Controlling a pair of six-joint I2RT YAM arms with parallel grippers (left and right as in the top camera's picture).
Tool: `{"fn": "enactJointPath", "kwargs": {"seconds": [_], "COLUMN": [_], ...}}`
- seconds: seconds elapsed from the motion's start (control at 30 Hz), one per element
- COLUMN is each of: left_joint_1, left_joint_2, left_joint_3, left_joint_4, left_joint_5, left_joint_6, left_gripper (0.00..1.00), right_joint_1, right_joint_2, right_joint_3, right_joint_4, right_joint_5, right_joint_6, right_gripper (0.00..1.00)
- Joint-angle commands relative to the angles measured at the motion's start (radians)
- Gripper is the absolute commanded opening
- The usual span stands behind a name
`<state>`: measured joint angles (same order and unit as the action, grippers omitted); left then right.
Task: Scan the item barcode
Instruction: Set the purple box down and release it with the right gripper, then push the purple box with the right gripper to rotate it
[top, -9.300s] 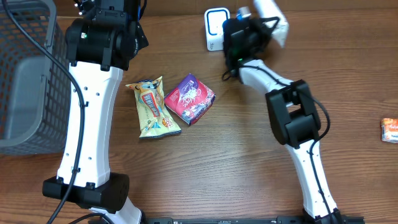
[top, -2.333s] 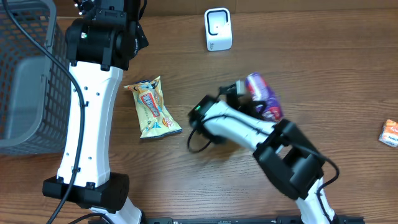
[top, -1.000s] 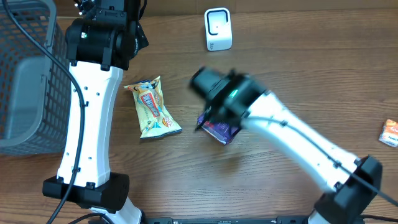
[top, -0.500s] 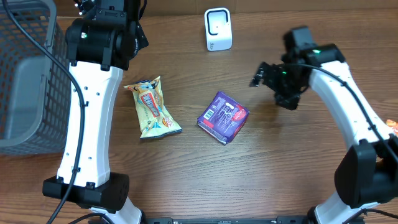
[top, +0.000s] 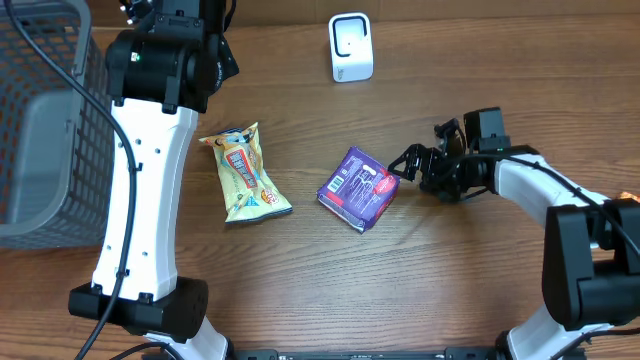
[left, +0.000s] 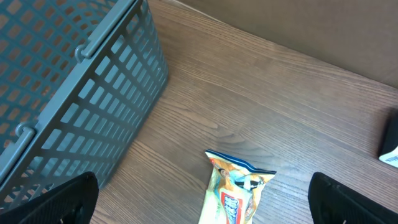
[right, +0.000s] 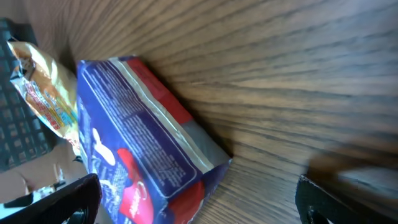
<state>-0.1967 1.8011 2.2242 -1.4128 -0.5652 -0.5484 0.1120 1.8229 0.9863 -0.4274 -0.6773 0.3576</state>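
I need to grab the purple packet next with my right gripper by its near corner opposite the barcode, so the barcode stays uncovered and can be scanned.
The item, a purple and red packet (top: 359, 188), lies flat on the wooden table with its printed back up. My right gripper (top: 412, 168) sits low just right of it, jaws wide open and pointed at its right corner. In the right wrist view the packet (right: 143, 155) fills the left side, reaching between the open fingers of the gripper (right: 199, 202), ungripped. The white scanner (top: 350, 47) stands at the table's far edge. My left gripper (left: 202, 199) hangs open high above a yellow snack bag (left: 239, 193); from overhead the arm hides its fingers.
The yellow snack bag (top: 244, 172) lies left of the purple packet. A grey wire basket (top: 40, 120) fills the left side, also seen in the left wrist view (left: 74, 93). A small orange packet (top: 627, 208) lies at the right edge.
My right gripper let the purple packet down on the table, swung away to the right, then came down low beside the packet's right end. The left arm has not moved.
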Motion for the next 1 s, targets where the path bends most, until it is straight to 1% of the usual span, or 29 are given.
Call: {"fn": "enactJointPath", "kwargs": {"seconds": [0.0,0.2,0.3,0.4,0.53,0.6,0.67,0.7,0.77,0.8,0.9,0.97], "left_joint_1": [-0.006,-0.006,-0.006,-0.006,-0.006,-0.006,-0.006,-0.006,-0.006,-0.006,-0.006,-0.006], "left_joint_2": [0.01,0.01,0.01,0.01,0.01,0.01,0.01,0.01,0.01,0.01,0.01,0.01], "left_joint_3": [0.009,0.009,0.009,0.009,0.009,0.009,0.009,0.009,0.009,0.009,0.009,0.009], "left_joint_4": [0.003,0.003,0.003,0.003,0.003,0.003,0.003,0.003,0.003,0.003,0.003,0.003], "left_joint_5": [-0.01,-0.01,-0.01,-0.01,-0.01,-0.01,-0.01,-0.01,-0.01,-0.01,-0.01,-0.01], "left_joint_6": [-0.016,-0.017,-0.017,-0.017,-0.017,-0.016,-0.017,-0.016,-0.016,-0.016,-0.017,-0.017], "left_gripper": [1.0,1.0,1.0,1.0,1.0,1.0,1.0,1.0,1.0,1.0,1.0,1.0], "right_joint_1": [0.006,0.015,0.029,0.033,0.037,0.043,0.05,0.051,0.052,0.052,0.052,0.052], "right_joint_2": [0.058,0.192,0.243,0.256,0.256,0.256,0.256,0.256,0.256,0.256,0.256,0.255], "right_joint_3": [-0.021,-0.021,-0.021,-0.021,-0.021,-0.021,-0.021,-0.021,-0.021,-0.021,-0.021,-0.021], "right_joint_4": [0.028,0.137,0.15,0.157,0.148,0.148,0.146,0.146,0.148,0.15,0.15,0.15], "right_joint_5": [-0.053,-0.195,-0.231,-0.28,-0.285,-0.284,-0.274,-0.271,-0.263,-0.262,-0.263,-0.264], "right_joint_6": [-0.023,-0.026,-0.026,-0.058,-0.063,-0.063,-0.062,-0.063,-0.058,-0.059,-0.059,-0.059], "right_gripper": [1.0,1.0,1.0,1.0,1.0,0.85,0.59,0.49,0.39,0.32,0.04,0.04]}}
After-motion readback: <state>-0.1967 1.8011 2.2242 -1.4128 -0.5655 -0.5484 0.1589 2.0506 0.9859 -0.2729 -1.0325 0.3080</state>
